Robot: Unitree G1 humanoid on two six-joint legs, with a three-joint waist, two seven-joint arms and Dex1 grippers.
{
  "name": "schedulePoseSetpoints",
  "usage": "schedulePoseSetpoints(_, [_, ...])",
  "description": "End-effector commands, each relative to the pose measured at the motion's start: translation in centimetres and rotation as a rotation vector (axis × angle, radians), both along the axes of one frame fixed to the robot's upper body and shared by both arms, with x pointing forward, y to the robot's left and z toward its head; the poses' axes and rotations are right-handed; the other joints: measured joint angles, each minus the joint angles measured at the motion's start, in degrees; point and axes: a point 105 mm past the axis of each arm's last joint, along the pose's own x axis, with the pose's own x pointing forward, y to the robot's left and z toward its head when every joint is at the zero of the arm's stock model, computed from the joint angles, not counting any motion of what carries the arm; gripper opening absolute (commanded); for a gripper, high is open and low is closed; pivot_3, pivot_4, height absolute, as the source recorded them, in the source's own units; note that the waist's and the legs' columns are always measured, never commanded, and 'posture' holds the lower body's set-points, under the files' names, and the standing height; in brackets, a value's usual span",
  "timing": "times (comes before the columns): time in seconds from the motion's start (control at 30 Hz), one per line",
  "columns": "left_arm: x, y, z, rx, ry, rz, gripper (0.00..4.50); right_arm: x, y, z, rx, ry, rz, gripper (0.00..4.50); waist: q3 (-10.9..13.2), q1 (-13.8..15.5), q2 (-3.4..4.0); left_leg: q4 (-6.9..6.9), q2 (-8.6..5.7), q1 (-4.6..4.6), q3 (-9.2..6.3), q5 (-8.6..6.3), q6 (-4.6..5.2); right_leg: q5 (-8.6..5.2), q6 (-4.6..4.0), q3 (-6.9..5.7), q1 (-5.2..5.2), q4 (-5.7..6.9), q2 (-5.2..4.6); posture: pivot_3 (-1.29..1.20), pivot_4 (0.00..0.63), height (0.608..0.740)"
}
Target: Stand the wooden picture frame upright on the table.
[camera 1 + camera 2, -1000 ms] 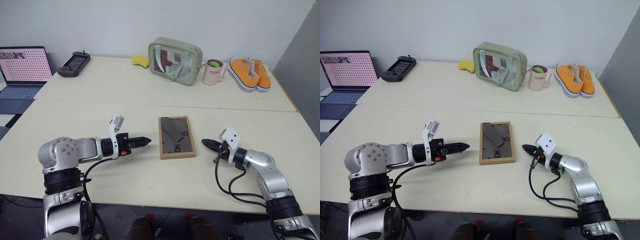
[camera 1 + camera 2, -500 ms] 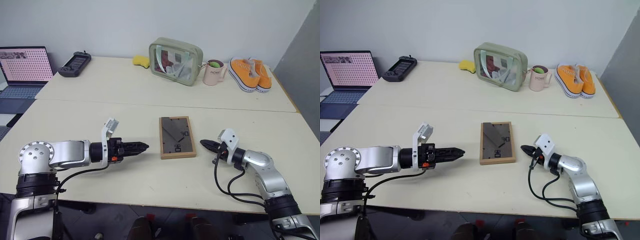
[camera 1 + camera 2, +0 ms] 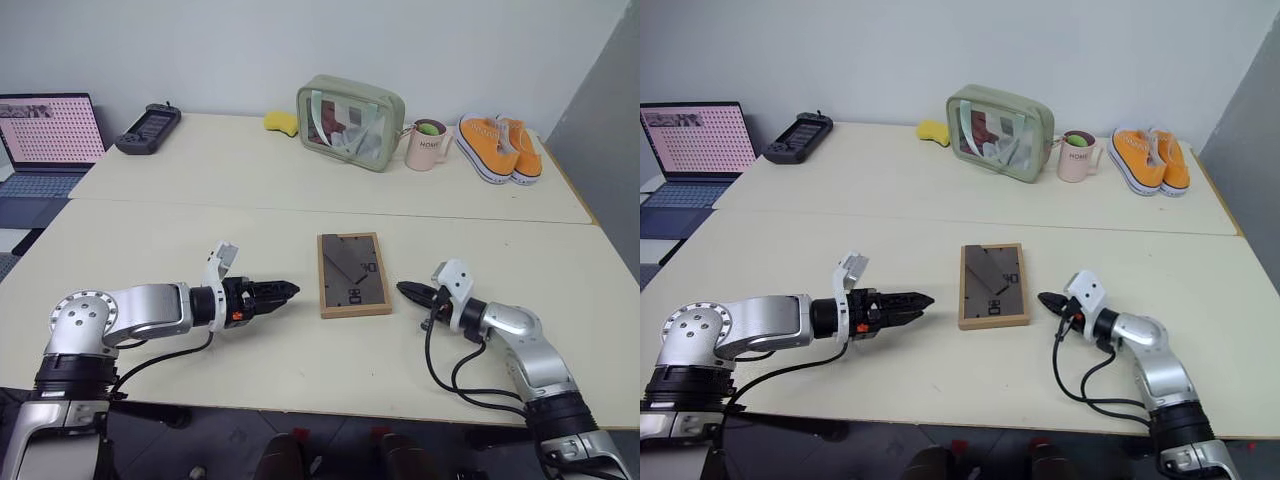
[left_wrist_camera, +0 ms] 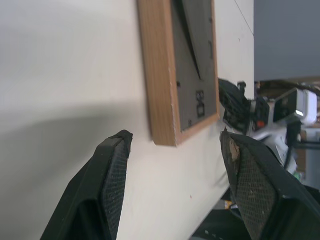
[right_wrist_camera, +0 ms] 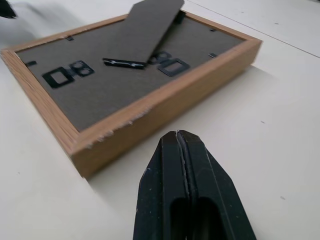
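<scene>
I need to pick up the frame by its long wooden edge with my left gripper. That keeps the picture frame's grey prop (image 3: 347,257) free to stand it upright.
The wooden picture frame (image 3: 354,274) lies flat on the cream table (image 3: 200,230), dark grey back and its prop facing up. My left gripper (image 3: 287,290) hovers low just left of the frame's near left corner, pointing at it. In the left wrist view its fingers (image 4: 116,165) stand open, with that corner of the frame (image 4: 162,90) just ahead of the gap and nothing between them. My right gripper (image 3: 403,291) is shut and empty. It points at the frame's near right corner, a short way off; the right wrist view shows the frame's edge (image 5: 165,107) just beyond the shut tips (image 5: 176,136).
On the far half of the table, beyond the seam, are a handheld game console (image 3: 148,127), a yellow object (image 3: 282,122), a clear green pouch (image 3: 350,122), a pink mug (image 3: 428,146) and orange shoes (image 3: 500,147). A laptop (image 3: 45,135) sits at far left.
My left gripper has opened and its wrist has rolled, with the elbow swinging outward; its tip stays near the frame's left corner. The right gripper has moved slightly left, toward the frame, and stayed shut.
</scene>
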Motion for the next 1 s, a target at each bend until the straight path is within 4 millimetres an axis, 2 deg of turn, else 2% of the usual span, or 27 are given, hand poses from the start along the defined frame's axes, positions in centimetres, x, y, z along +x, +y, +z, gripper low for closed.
schedulePoseSetpoints(0.03, [0.9,0.3,-0.3,0.012,-0.001,0.034,3.01,0.1,0.8,0.7,0.017,-0.040,0.011,0.00,0.00,0.00,0.00,0.00,-0.01,0.00,0.01,0.00,0.00,0.00,0.00,0.01,0.00,0.00,0.00,0.00,0.150,0.740])
schedulePoseSetpoints(0.2, [1.9,-0.3,-1.1,0.008,0.016,0.028,3.01,0.1,1.7,0.6,0.041,-0.034,0.012,0.00,0.00,-0.01,0.00,0.00,-0.01,0.00,0.01,0.00,0.00,0.00,0.00,0.00,0.00,0.00,0.01,0.00,0.150,0.740])
schedulePoseSetpoints(0.43, [1.9,-2.7,-2.1,-0.010,0.033,-0.059,3.01,0.2,2.0,0.5,0.050,-0.033,-0.002,0.00,0.00,-0.04,0.00,-0.01,0.00,0.01,0.01,0.02,-0.03,0.00,0.00,0.00,-0.02,0.01,0.02,0.00,0.150,0.740])
schedulePoseSetpoints(0.63, [2.5,-2.8,-2.4,-0.007,0.041,-0.058,3.01,-0.4,2.5,1.1,0.088,-0.028,0.021,0.00,-0.01,-0.01,0.00,0.00,-0.03,0.02,0.01,0.02,-0.03,0.00,0.00,0.00,0.02,0.01,0.01,0.00,0.150,0.740])
schedulePoseSetpoints(0.83, [3.1,-2.2,-3.0,0.005,0.051,-0.037,3.01,-1.1,3.8,2.8,0.173,-0.025,0.045,0.00,-0.01,-0.04,0.01,-0.01,-0.03,0.04,0.00,0.03,-0.05,0.00,0.00,-0.01,0.03,0.01,0.01,0.00,0.150,0.740])
schedulePoseSetpoints(1.0, [3.2,-2.9,-2.3,-0.017,0.028,-0.065,3.01,-1.7,4.6,3.2,0.189,-0.012,0.063,0.00,-0.03,0.09,0.01,-0.01,-0.04,0.07,-0.02,0.03,-0.05,0.00,0.01,-0.03,0.10,-0.01,0.01,0.00,0.150,0.740])
